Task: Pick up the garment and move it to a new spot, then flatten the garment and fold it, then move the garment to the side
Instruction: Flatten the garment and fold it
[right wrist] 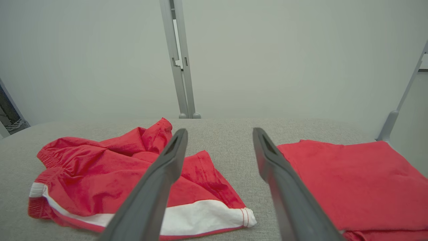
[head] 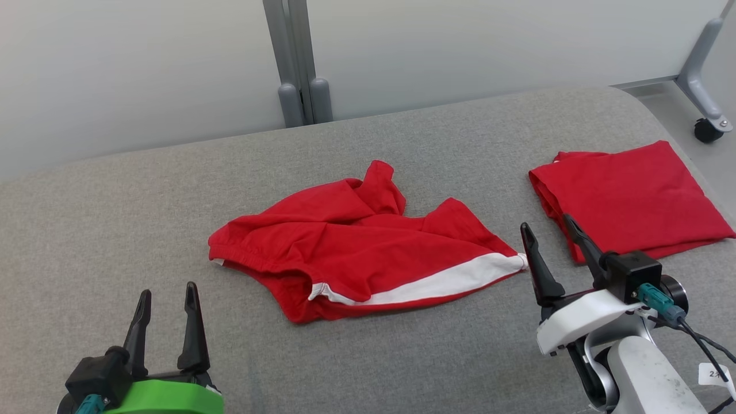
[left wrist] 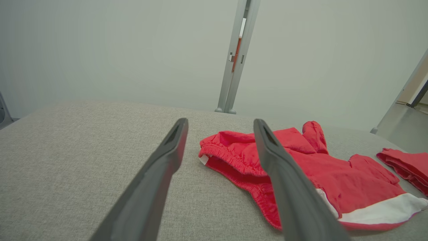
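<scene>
The shorts with their white stripe (head: 455,275) need to be flattened and folded, so my left gripper should next grab them by their elastic waistband (head: 252,260).
A crumpled red garment (head: 356,247) with a white stripe and an elastic waistband lies in the middle of the grey padded table (head: 115,218). It looks like a pair of shorts (left wrist: 334,177) (right wrist: 107,174). My left gripper (head: 168,293) hovers open near the table's front left, short of the waistband end. My right gripper (head: 546,227) stands open at the right, just beside the white-striped hem, with nothing between its fingers. In the wrist views the left gripper (left wrist: 220,124) and the right gripper (right wrist: 219,132) both show wide gaps.
A second red garment (head: 627,195) lies folded flat at the table's right end (right wrist: 351,180). A grey post (head: 299,63) stands behind the table against a pale wall. A wheeled stand leg (head: 704,86) is at the far right.
</scene>
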You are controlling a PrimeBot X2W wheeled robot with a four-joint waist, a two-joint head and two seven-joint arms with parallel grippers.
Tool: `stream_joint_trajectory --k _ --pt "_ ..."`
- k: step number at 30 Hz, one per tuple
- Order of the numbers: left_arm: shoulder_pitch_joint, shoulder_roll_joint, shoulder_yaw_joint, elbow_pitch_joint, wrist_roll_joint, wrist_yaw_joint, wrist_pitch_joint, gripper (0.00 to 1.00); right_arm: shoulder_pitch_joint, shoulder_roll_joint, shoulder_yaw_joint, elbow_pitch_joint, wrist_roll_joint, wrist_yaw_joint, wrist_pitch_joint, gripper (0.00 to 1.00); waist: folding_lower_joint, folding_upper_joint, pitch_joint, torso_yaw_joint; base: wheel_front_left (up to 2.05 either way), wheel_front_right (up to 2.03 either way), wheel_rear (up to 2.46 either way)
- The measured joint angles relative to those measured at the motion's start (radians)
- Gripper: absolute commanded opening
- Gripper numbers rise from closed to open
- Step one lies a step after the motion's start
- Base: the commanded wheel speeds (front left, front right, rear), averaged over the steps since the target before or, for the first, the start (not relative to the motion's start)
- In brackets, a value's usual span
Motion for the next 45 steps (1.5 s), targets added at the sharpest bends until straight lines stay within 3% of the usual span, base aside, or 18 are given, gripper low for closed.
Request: stream_joint_trajectory --k 9,12,16,23,34,35,39,45 --pt "0.0 0.0 -0.026 0.006 0.01 -0.005 0.0 1.0 -0.001 0.002 -0.008 0.001 -0.003 0.0 0.005 1.0 0.0 0.0 0.008 0.003 0.0 0.0 0.0" --pt "-0.007 0.0 -0.072 0.028 0.053 -0.008 0.0 1.0 -0.015 0.001 0.015 0.017 0.038 0.0 0.05 1.0 0.0 0.0 0.014 0.004 0.0 0.0 0.0" --pt "-0.049 0.001 -0.203 0.137 0.047 -0.016 0.031 1.0 -0.054 -0.036 0.049 0.07 0.099 0.0 0.158 1.0 0.0 0.0 0.025 0.003 0.0 0.0 0.0" --pt "-0.203 0.033 -0.393 0.271 -0.066 -0.021 0.16 1.0 -0.172 -0.088 0.086 0.175 0.162 0.0 0.281 1.0 0.0 0.0 0.063 0.005 0.0 0.0 0.0" --pt "-0.356 0.046 -0.445 0.404 -0.126 -0.021 0.183 1.0 -0.321 -0.086 0.203 0.38 0.246 0.0 0.391 1.0 0.0 0.0 0.135 -0.003 0.0 0.0 0.0" --pt "-0.364 0.046 -0.45 0.414 -0.13 -0.021 0.184 0.89 -0.333 -0.084 0.214 0.392 0.251 0.0 0.398 1.0 0.0 0.0 0.142 -0.004 0.0 0.0 0.0" --pt "-0.386 0.047 -0.48 0.443 -0.149 -0.021 0.195 0.0 -0.372 -0.077 0.246 0.425 0.277 0.0 0.411 1.0 0.0 0.0 0.162 -0.006 0.0 0.0 0.0" --pt "-0.4 0.051 -0.516 0.464 -0.188 -0.021 0.187 0.0 -0.398 -0.078 0.259 0.467 0.304 0.0 0.443 1.0 0.0 0.0 0.174 -0.006 0.0 0.0 0.0"
